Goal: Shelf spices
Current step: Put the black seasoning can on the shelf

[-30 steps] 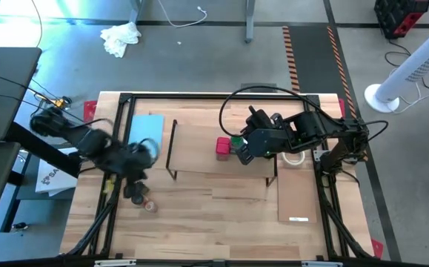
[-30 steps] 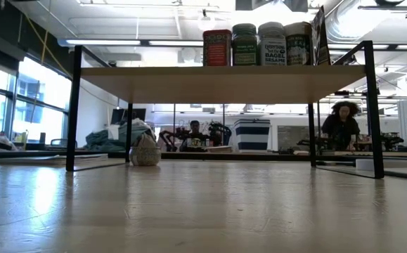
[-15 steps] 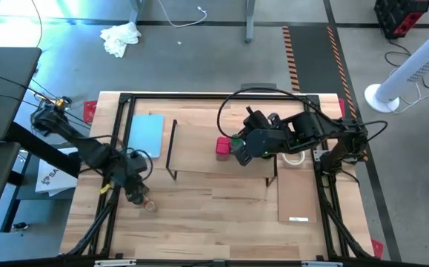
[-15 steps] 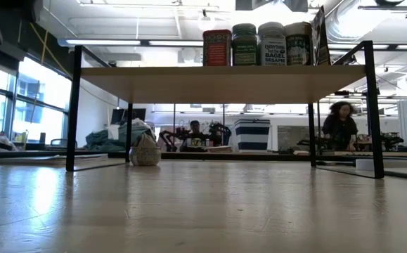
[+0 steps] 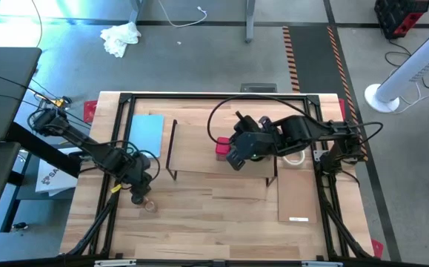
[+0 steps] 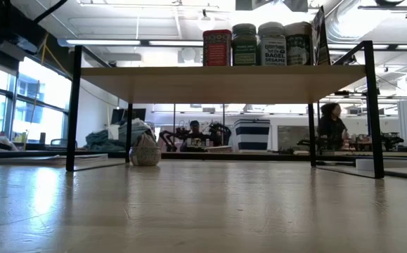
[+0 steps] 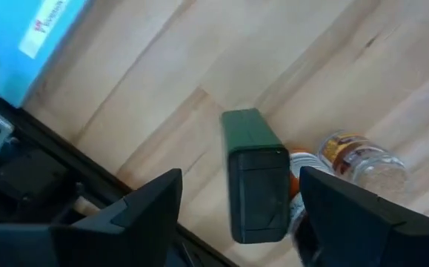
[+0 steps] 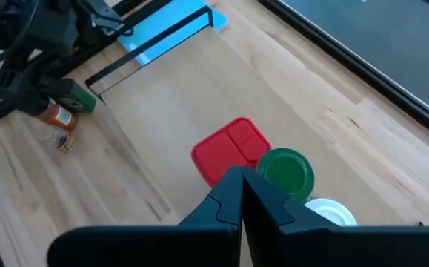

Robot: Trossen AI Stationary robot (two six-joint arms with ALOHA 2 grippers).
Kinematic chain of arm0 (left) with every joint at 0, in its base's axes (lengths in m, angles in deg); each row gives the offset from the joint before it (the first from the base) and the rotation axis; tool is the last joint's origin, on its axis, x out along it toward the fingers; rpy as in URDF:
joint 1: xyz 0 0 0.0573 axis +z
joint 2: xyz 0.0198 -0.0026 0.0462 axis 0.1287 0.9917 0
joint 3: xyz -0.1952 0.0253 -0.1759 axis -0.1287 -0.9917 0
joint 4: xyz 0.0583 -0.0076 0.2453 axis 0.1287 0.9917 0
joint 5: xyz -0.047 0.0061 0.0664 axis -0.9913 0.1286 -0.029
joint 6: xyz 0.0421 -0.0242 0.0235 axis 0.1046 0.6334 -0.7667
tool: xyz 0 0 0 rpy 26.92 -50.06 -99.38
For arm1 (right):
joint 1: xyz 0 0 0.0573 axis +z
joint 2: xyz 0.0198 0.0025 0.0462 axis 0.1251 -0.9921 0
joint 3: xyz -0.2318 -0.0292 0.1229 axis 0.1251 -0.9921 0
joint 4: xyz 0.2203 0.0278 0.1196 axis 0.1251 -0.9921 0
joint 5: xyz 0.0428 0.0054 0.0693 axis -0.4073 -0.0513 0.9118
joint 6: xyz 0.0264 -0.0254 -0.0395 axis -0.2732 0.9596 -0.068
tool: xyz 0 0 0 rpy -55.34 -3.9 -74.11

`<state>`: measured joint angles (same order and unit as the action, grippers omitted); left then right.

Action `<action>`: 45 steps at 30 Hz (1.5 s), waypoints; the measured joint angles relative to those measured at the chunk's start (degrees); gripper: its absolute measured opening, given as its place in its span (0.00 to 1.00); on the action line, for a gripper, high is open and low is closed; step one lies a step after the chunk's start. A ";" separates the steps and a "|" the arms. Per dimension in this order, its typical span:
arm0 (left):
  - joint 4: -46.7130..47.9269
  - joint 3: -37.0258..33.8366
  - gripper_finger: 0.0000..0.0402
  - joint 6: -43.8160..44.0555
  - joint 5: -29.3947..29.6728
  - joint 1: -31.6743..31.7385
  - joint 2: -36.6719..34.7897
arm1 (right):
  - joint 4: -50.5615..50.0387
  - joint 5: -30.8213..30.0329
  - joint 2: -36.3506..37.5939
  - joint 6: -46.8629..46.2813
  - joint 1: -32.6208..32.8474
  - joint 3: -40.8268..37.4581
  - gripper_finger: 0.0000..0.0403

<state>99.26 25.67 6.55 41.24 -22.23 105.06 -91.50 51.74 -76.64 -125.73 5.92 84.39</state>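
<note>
My fingers stop above the dark green tin's top (image 7: 258,193) and would miss if they closed now. My left gripper needs to go lower before it closes on the tin.
Several spices stand in a row on the shelf (image 6: 217,74), among them red-topped (image 8: 229,152), green-topped (image 8: 284,172) and white-topped (image 8: 331,212) ones. My right gripper (image 8: 241,185) is shut just over the red and green tops, above the shelf (image 5: 199,148). Three more spices stand on the table left of the shelf: a dark green box-shaped tin, an orange bottle with a white label and a clear jar (image 7: 362,159). My left gripper (image 7: 236,215) is open above them, one finger on each side of the green tin, with a gap on both sides. My right gripper comes slanting down from the table's right, its shut fingertips (image 8: 238,178) over the place where the red top and the green top meet. I cannot tell whether they touch either top.
A light-blue pad (image 5: 146,133) lies at the far left of the table, a loose pale board (image 5: 297,193) at the right and a white tape ring (image 5: 294,157) beside the shelf's right end. The black table frame (image 5: 118,141) runs close by the left arm. People stand in the room beyond.
My left gripper has gone toward the table's near edge and down, from beside the blue pad to over the three standing spices. My right gripper has shifted a little toward the table's left over the shelf. The spices on the shelf have stayed in place.
</note>
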 joint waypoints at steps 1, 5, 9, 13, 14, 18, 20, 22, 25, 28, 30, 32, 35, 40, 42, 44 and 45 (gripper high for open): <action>-0.37 0.00 0.67 0.12 -0.32 0.00 0.12 | 0.00 -0.10 0.00 0.10 0.00 0.00 0.00; -0.53 0.00 0.67 0.08 -2.30 -0.12 1.09 | -0.02 -0.11 0.00 0.43 0.00 0.00 0.00; -1.27 0.00 0.67 -2.07 -2.09 -0.03 3.26 | -0.02 -0.11 0.01 0.27 0.00 0.00 0.00; -3.36 0.00 0.67 -3.96 -2.55 0.48 6.33 | -0.02 -0.15 0.02 0.34 0.00 0.00 0.00; -3.73 0.00 0.67 -4.49 -2.65 0.48 7.17 | -0.03 -0.13 0.02 0.41 0.00 0.00 0.00; -4.35 0.02 0.67 -5.84 -4.12 0.46 10.50 | -0.04 -0.17 0.02 0.43 0.00 0.00 0.00; -4.40 0.01 0.67 -5.84 -4.21 0.46 11.88 | -0.09 -0.16 0.02 0.43 0.00 0.00 0.00; -5.05 0.02 0.67 -6.11 -5.13 0.46 13.17 | -0.11 -0.11 0.02 0.45 0.00 0.00 0.00; -5.88 0.02 0.63 -7.32 -5.79 0.46 14.12 | -0.22 -0.11 0.02 0.45 0.00 0.00 0.00; -4.82 1.06 0.48 -7.37 -6.06 0.76 13.68 | -0.31 -0.09 0.02 0.45 0.00 0.00 0.00; -2.34 3.49 0.32 -8.46 -6.02 1.14 12.57 | -0.31 -0.07 0.02 0.45 0.02 0.00 0.00; 1.99 6.83 0.29 -9.61 -5.73 1.54 10.89 | -0.42 0.13 0.02 0.45 0.00 0.00 0.00; 9.53 13.65 0.29 -9.93 -5.02 2.03 7.40 | -0.82 0.23 0.04 0.45 0.01 0.00 0.00; 18.63 28.62 0.29 -9.42 -1.85 2.77 2.48 | -1.03 0.35 0.07 0.43 0.00 0.00 0.00; 17.40 34.50 0.29 -10.47 3.43 3.74 1.58 | -1.17 0.35 0.07 0.43 0.02 0.00 0.00; 14.00 39.48 0.29 -13.40 8.99 5.89 1.67 | -1.26 0.36 0.07 0.31 0.00 0.00 0.00; 11.77 41.44 0.29 -15.60 11.20 7.31 2.11 | -1.33 0.37 0.07 0.30 0.00 0.00 0.00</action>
<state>111.03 67.12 -9.06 52.43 -14.93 107.17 -92.83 52.11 -76.58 -125.43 5.92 84.39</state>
